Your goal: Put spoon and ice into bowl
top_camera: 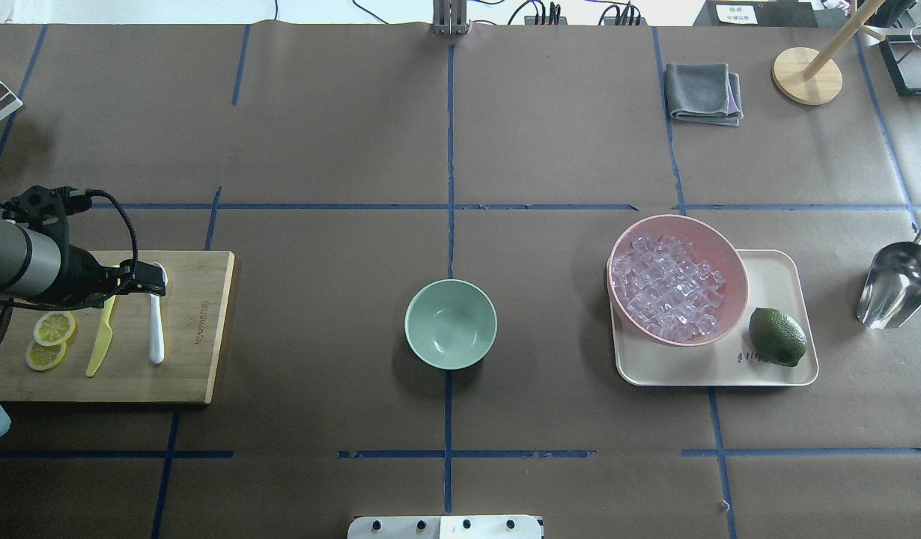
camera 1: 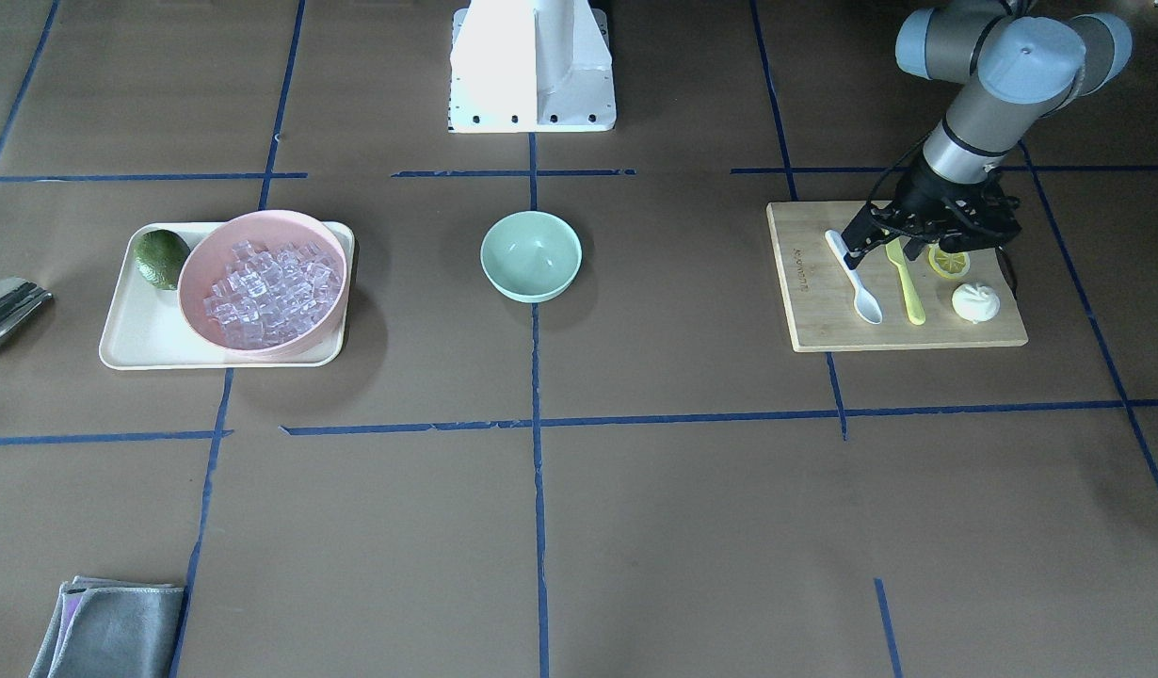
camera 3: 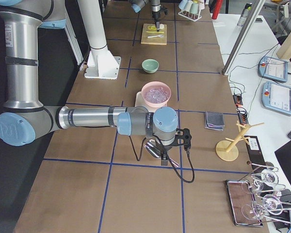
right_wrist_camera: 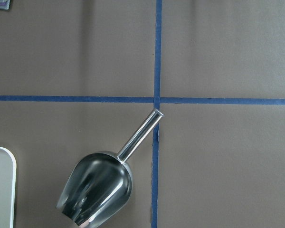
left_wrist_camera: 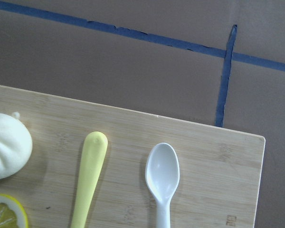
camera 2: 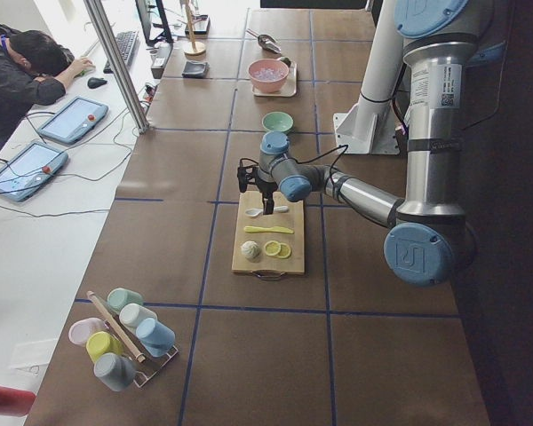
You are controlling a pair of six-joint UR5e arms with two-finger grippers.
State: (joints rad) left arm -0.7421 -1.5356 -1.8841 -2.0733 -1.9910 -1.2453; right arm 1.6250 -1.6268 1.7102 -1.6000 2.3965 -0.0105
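My left gripper next needs to grab the white spoon by its slim, straight handle (camera 1: 846,262), because the spoon's scooped end (camera 1: 868,305) is wide and rounded.
The white spoon (camera 1: 857,282) lies on a wooden cutting board (camera 1: 965,334) next to a yellow-green knife (camera 1: 907,287); it also shows in the left wrist view (left_wrist_camera: 162,173). My left gripper (camera 1: 880,247) hovers open above the middle of the spoon, holding nothing. The mint-green bowl (camera 1: 530,256) stands empty at the table's middle. The ice (camera 1: 268,292) fills a pink bowl (camera 1: 259,218) on a cream tray (camera 1: 136,348). My right gripper (camera 3: 163,158) hangs over a metal scoop (right_wrist_camera: 97,190); I cannot tell whether it is open or shut.
A white bun (camera 1: 974,301) and lemon slices (top_camera: 54,327) share the board. A green avocado (camera 1: 160,257) sits on the tray. A folded grey cloth (camera 1: 113,626) lies near the table's far edge. A wooden stand (top_camera: 807,75) is at the far right.
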